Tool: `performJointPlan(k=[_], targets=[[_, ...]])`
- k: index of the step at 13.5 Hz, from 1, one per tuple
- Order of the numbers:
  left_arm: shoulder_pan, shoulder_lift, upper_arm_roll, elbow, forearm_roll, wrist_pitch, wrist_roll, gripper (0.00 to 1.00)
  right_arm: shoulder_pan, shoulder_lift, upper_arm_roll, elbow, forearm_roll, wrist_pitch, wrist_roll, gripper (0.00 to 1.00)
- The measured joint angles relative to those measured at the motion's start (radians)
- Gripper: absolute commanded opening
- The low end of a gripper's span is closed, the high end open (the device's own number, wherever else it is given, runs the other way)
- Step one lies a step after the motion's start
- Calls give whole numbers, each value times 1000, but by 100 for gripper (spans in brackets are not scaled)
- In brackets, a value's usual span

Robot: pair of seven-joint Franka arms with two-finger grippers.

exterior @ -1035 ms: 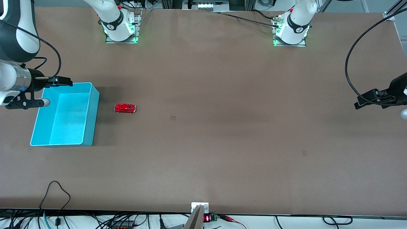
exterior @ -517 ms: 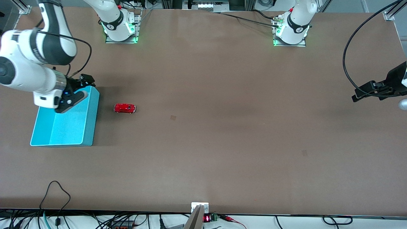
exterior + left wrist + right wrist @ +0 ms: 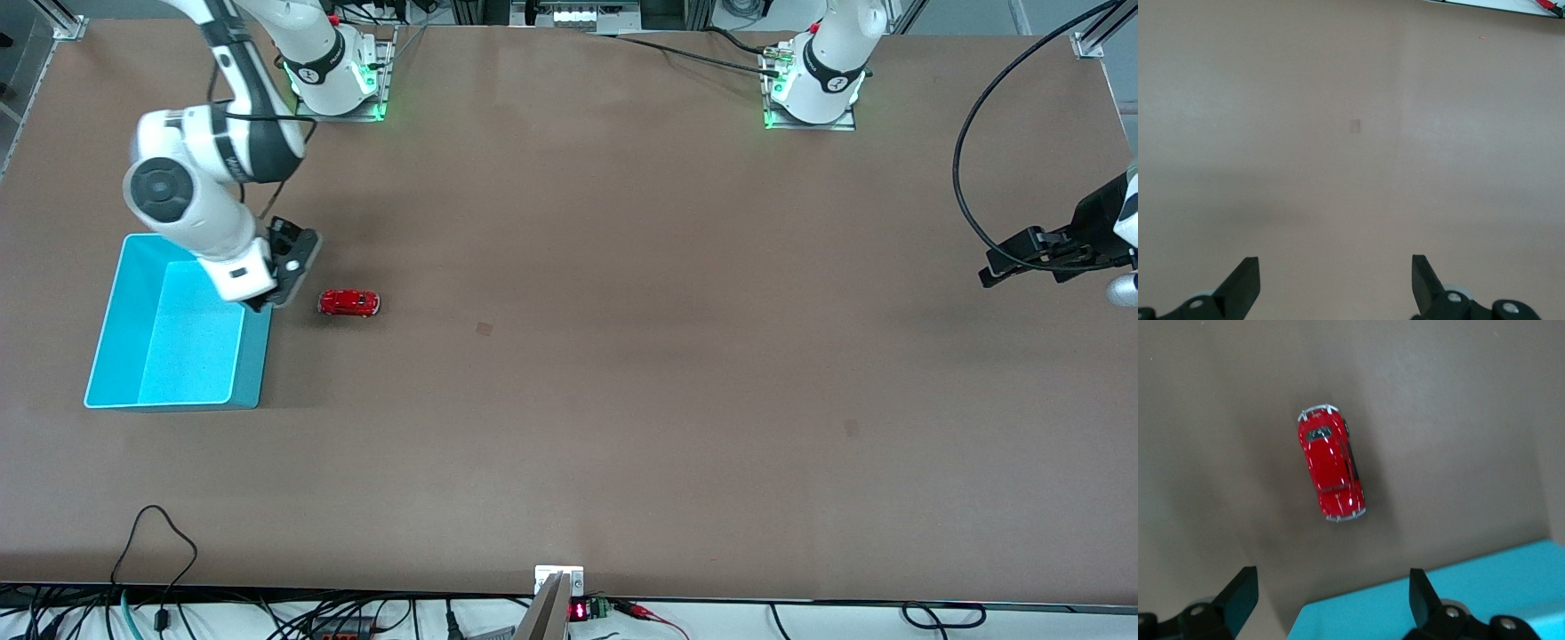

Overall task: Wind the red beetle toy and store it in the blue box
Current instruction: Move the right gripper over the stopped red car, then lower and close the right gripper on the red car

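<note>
The hood and tail (image 3: 1343, 503) curve down, so my right gripper should next grab the red beetle toy across its two facing door sides.
The red beetle toy (image 3: 349, 303) stands on the brown table beside the blue box (image 3: 124, 356), on the side toward the left arm's end. It also shows in the right wrist view (image 3: 1331, 471), with a corner of the blue box (image 3: 1431, 607) below the fingers. My right gripper (image 3: 286, 271) is open and empty, over the box's wall nearest the toy. My left gripper (image 3: 1003, 267) is open and empty, up in the air at the left arm's end of the table, where that arm waits.
The table (image 3: 622, 356) is bare brown board with a small darker patch (image 3: 484, 329) near the middle. Cables and a small display (image 3: 578, 612) lie along the table's near edge. The arm bases (image 3: 333, 80) stand at the table's farthest edge.
My right arm has swung from past the box's outer end across the box toward the toy. The left gripper has shifted slightly. The toy and box have not moved.
</note>
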Motion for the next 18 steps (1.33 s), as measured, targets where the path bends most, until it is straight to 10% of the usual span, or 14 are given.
performJointPlan(k=[18], targets=[[-7,0,-5,1,0,-5,1,100,-5,209,41,-61,-2,313,-202,99]])
